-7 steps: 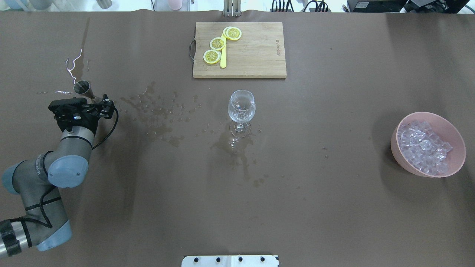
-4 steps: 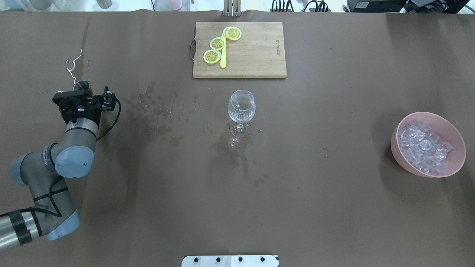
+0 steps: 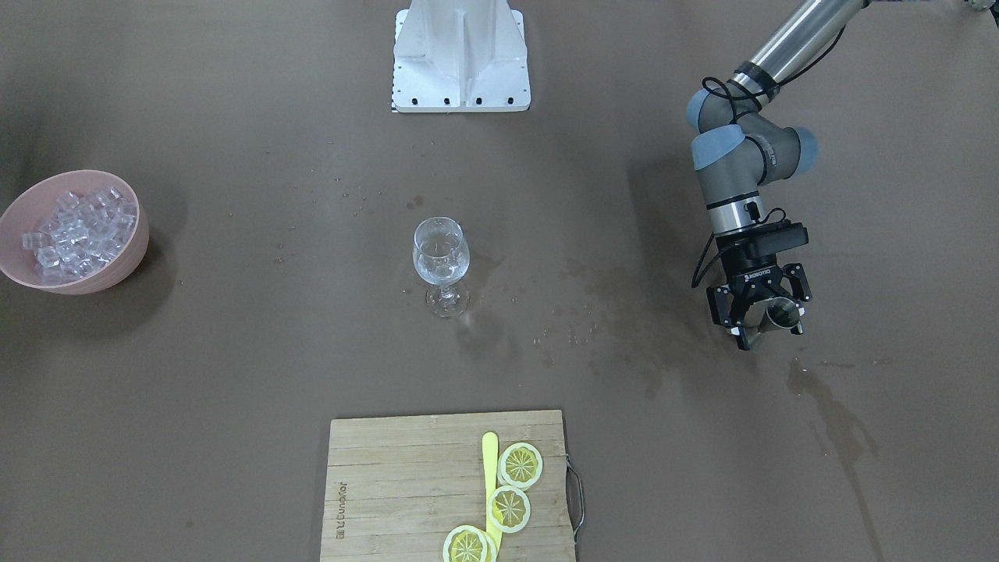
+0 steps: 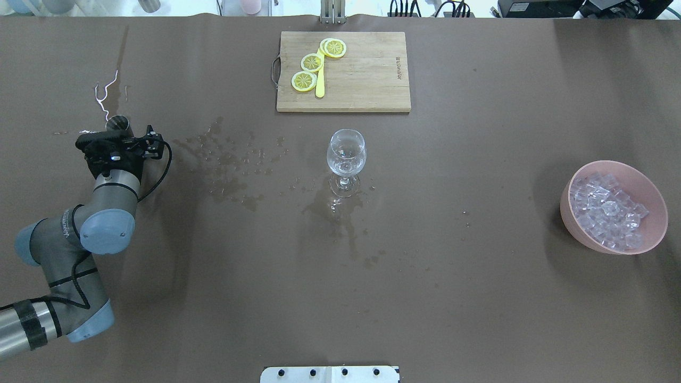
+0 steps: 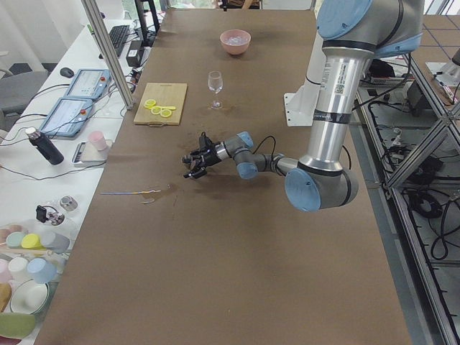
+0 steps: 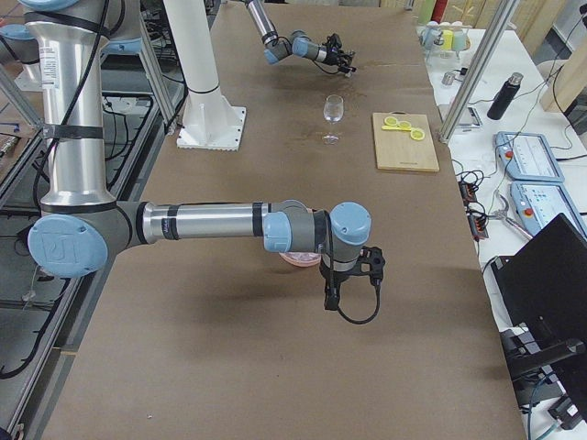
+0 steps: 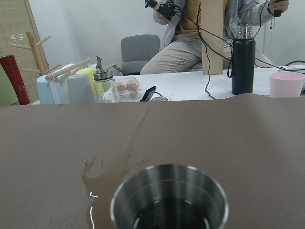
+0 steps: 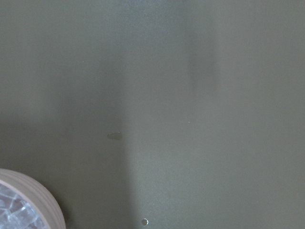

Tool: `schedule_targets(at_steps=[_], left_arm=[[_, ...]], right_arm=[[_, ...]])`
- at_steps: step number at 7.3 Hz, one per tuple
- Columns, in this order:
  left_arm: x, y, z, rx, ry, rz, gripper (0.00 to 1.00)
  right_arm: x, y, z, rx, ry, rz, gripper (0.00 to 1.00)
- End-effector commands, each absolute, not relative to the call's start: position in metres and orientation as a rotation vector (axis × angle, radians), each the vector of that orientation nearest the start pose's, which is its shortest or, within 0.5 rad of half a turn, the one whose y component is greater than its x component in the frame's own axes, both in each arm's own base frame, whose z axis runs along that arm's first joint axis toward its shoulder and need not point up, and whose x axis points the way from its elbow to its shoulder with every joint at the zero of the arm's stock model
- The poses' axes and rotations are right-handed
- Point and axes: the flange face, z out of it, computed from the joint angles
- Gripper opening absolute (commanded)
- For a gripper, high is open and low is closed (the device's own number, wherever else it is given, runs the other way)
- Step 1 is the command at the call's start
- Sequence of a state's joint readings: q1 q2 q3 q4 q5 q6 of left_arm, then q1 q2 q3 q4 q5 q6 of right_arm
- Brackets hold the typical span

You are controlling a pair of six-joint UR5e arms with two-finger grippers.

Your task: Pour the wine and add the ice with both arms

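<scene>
My left gripper next needs to grab the small steel cup by its body, below the cup's rim (image 3: 775,321). The cup will then pour wine into the glass (image 3: 441,253).
My left gripper (image 3: 767,326) stands at a small steel cup (image 3: 780,313) on the table, its fingers spread either side of the cup and open. The left wrist view shows the cup (image 7: 169,198) close below, with liquid (image 7: 167,220) in it. The wine glass (image 4: 346,154) stands upright mid-table. The ice (image 4: 606,210) is heaped in a pink bowl (image 4: 572,226) at the right. My right gripper (image 6: 339,286) hangs above the table next to the bowl, and I cannot tell whether it is open. No poured stream is in view.
A wooden cutting board (image 4: 367,74) with lemon slices (image 4: 312,62) and a yellow knife lies behind the glass. Wet stains (image 4: 229,170) spread between the cup and the glass. The white pedestal base (image 3: 460,55) is at the robot's edge.
My left gripper moved slightly closer in on the steel cup, and the cup is still in view between its fingers. In the last half second it barely moved. The cup, glass and bowl stayed put.
</scene>
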State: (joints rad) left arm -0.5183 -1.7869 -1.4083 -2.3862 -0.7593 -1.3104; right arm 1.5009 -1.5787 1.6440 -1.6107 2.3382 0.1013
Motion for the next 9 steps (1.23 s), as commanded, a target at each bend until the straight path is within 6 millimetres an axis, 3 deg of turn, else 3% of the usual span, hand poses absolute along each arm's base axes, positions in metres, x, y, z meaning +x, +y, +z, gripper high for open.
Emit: schedule_targets(at_steps=[1,4,5,6,9], left_arm=[[0.419,-0.476,0.524,1.024,0.479,-0.586,0.67],[0.419,-0.475,0.529,1.011,0.499,-0.628,0.07],[0.417,-0.475,0.523,1.013,0.511,-0.634,0.0],[0.415,-0.475,0.515,1.018,0.517,-0.63,0.0],[0.401,-0.469,0.45,1.064,0.591,-0.616,0.0]], right_arm=[[0.029,-0.494,0.63,-0.04,-0.766,0.019,1.0],[0.026,-0.494,0.631,-0.044,-0.766,0.015,1.0],[0.026,-0.499,0.627,-0.037,-0.767,0.013,1.0],[0.024,-0.5,0.625,-0.036,-0.767,0.011,1.0],[0.022,-0.503,0.625,-0.039,-0.767,0.008,1.0]])
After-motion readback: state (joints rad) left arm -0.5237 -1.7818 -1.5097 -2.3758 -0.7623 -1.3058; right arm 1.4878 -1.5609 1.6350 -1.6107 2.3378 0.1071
